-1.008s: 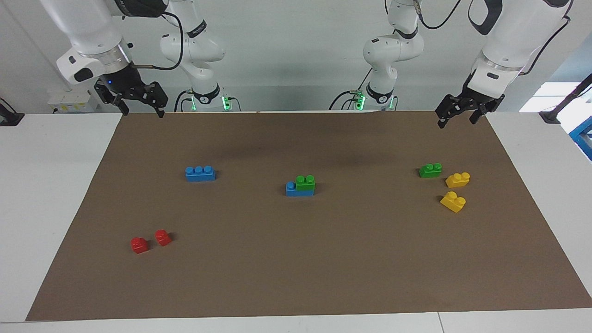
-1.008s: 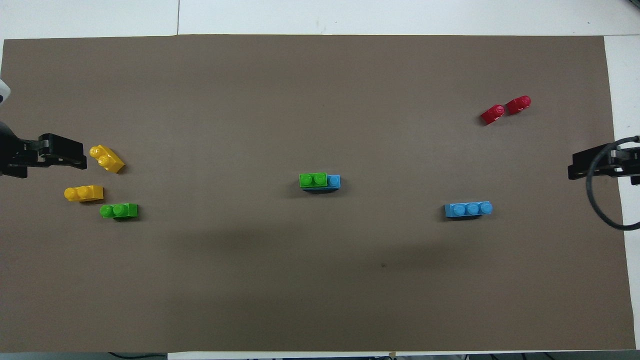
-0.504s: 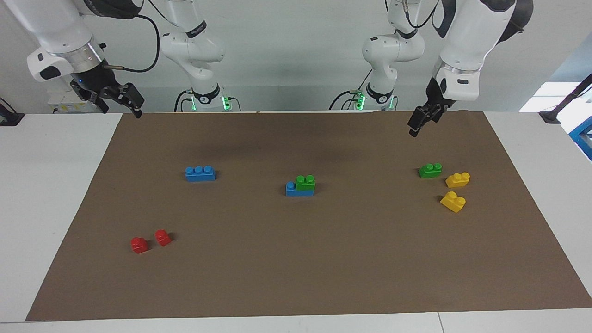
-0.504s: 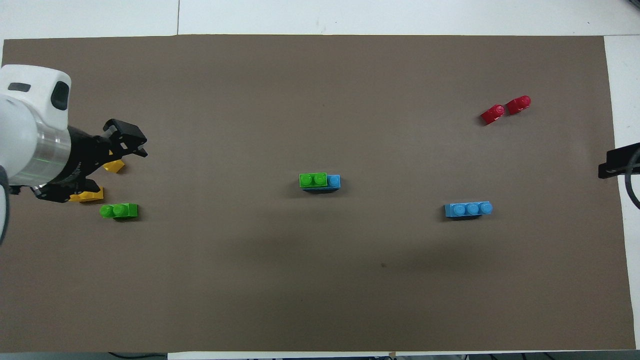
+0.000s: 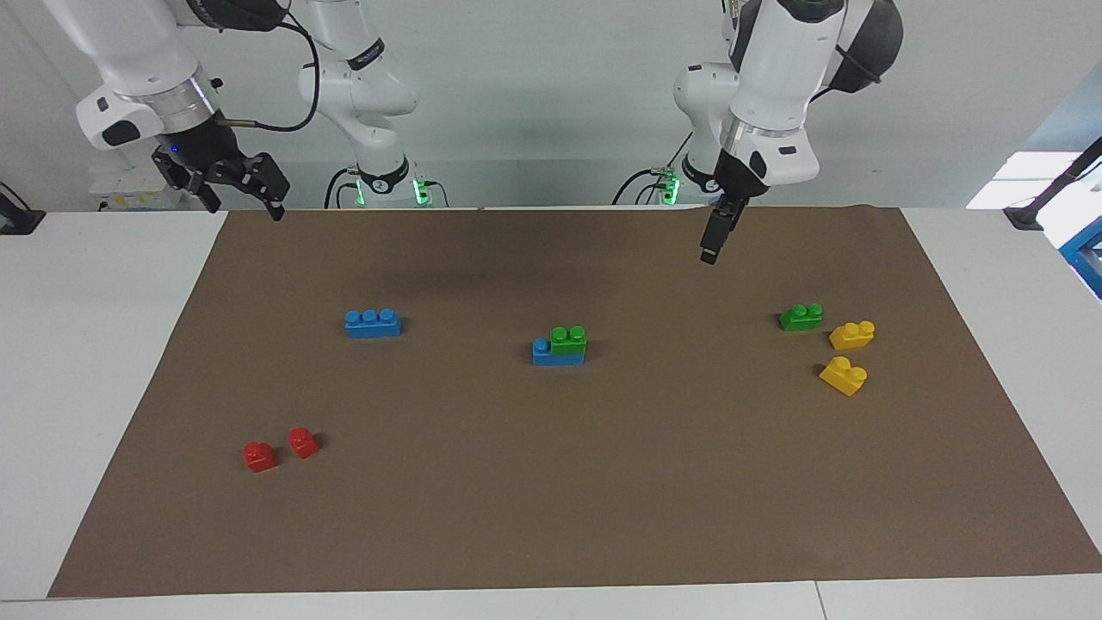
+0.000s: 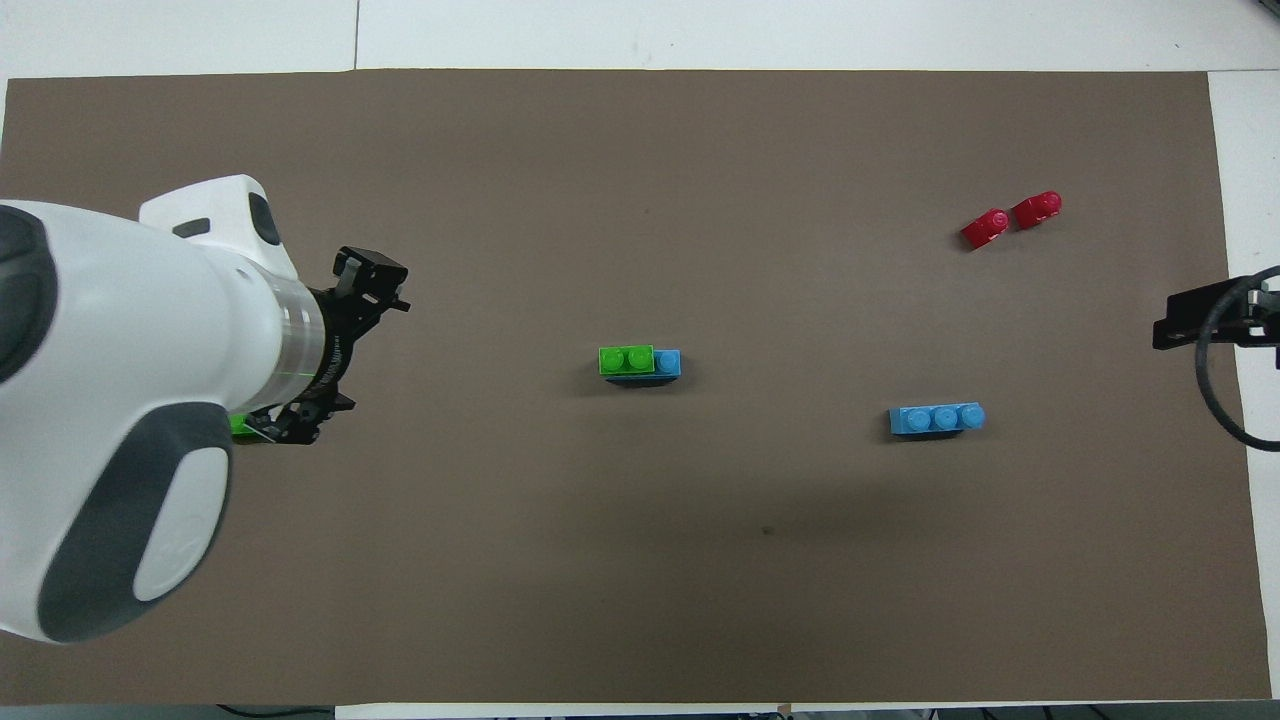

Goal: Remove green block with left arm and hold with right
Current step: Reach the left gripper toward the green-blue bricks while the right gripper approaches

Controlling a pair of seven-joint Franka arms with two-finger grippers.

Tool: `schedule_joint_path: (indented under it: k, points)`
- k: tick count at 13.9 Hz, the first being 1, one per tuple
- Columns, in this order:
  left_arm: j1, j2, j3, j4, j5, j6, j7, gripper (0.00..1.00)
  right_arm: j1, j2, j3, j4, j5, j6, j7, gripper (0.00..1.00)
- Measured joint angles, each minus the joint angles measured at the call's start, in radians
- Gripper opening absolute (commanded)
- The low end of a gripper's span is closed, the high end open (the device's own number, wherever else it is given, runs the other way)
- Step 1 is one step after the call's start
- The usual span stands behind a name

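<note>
I will hold the blue brick steady while the green block (image 6: 625, 359) gets removed. For that, I will next grab the blue brick with my right gripper by its exposed end (image 6: 667, 364).
A green block (image 5: 568, 338) sits pressed on a blue brick (image 5: 551, 355) at the middle of the brown mat; both also show in the overhead view, the green block (image 6: 626, 359) on the blue brick (image 6: 669, 362). A second green block (image 5: 801, 317) lies loose toward the left arm's end, almost hidden under my left arm in the overhead view (image 6: 238, 425). My left gripper (image 5: 711, 245) hangs open and empty in the air over bare mat between the two green blocks, and shows in the overhead view (image 6: 385, 285). My right gripper (image 5: 244, 207) waits open and empty over the mat's short edge at its own end.
A lone blue three-stud brick (image 5: 372, 323) lies toward the right arm's end. Two red pieces (image 5: 260, 455) (image 5: 303, 442) lie farther from the robots there. Two yellow bricks (image 5: 852, 334) (image 5: 844, 375) lie beside the loose green block.
My left arm has swung in from its end of the table toward the middle, its wrist turning edge-on to the facing view. My right gripper shifted slightly outward and back.
</note>
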Motion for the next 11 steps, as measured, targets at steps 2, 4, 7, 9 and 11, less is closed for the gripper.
schedule_joint_path:
  k: [2,4,7,9,11]
  points:
    - [-0.044,0.001,0.0,-0.022,0.0,0.045,-0.22,1.0,0.001,-0.012,0.0,-0.071,0.06,0.079,0.113,0.97]
    - [-0.073,0.014,0.0,-0.029,0.0,0.07,-0.382,1.0,0.012,-0.012,0.0,-0.132,0.079,0.144,0.178,0.97]
    - [-0.135,0.102,0.001,-0.03,0.018,0.112,-0.588,1.0,0.056,-0.004,0.001,-0.228,0.188,0.223,0.434,0.99]
    - [-0.167,0.172,0.0,-0.017,0.03,0.151,-0.696,1.0,0.104,0.009,0.002,-0.27,0.273,0.24,0.671,1.0]
    - [-0.178,0.22,0.001,0.0,0.033,0.187,-0.768,1.0,0.156,0.031,0.003,-0.286,0.323,0.253,0.822,1.0]
